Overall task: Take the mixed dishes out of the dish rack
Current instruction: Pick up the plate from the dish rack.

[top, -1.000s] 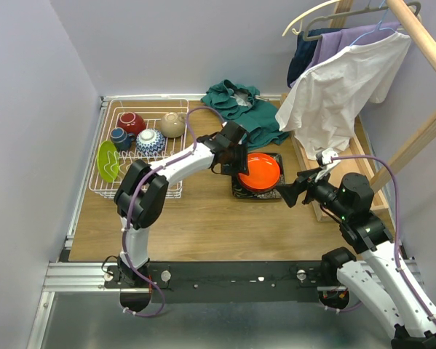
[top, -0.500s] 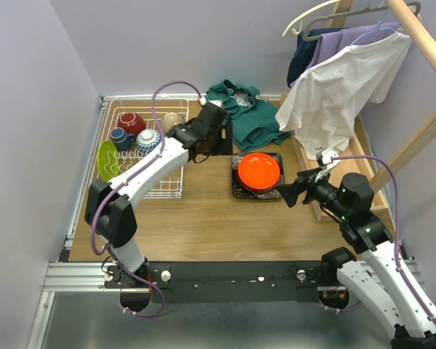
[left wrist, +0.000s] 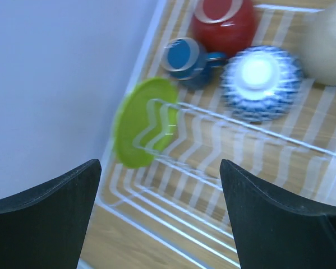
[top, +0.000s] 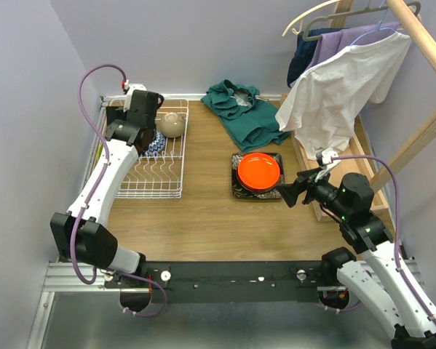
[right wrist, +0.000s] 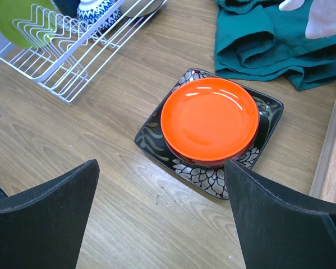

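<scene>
My left gripper reaches the lime-green plate next and grabs its exposed rim [left wrist: 120,123], which leaves the plate's base free to rest on the orange plate.
The white wire dish rack [top: 156,178] stands at the far left. My left gripper [top: 132,122] hovers over its back left corner, open and empty [left wrist: 159,168]. Below it, in the rack [left wrist: 212,185], a lime-green plate [left wrist: 142,131] stands in the tines. Behind that are a dark-blue mug [left wrist: 184,56], a red cup [left wrist: 224,19], a blue-white bowl [left wrist: 260,81] and a beige bowl [left wrist: 330,50]. An orange plate [top: 258,171] lies on the black square floral plate [top: 236,191] mid-table. My right gripper [top: 284,195] waits open just right of that stack [right wrist: 162,165], holding nothing.
A teal cloth [top: 243,109] lies behind the stacked plates. A long wooden tray [right wrist: 333,162] runs along the right side under hanging clothes [top: 334,87] on a wooden rail. The wall is close to the rack's left side.
My left arm swung from the orange plate back to the left, over the rack, and its jaws opened wide. The orange plate stayed on the black plate. The right arm has not moved.
</scene>
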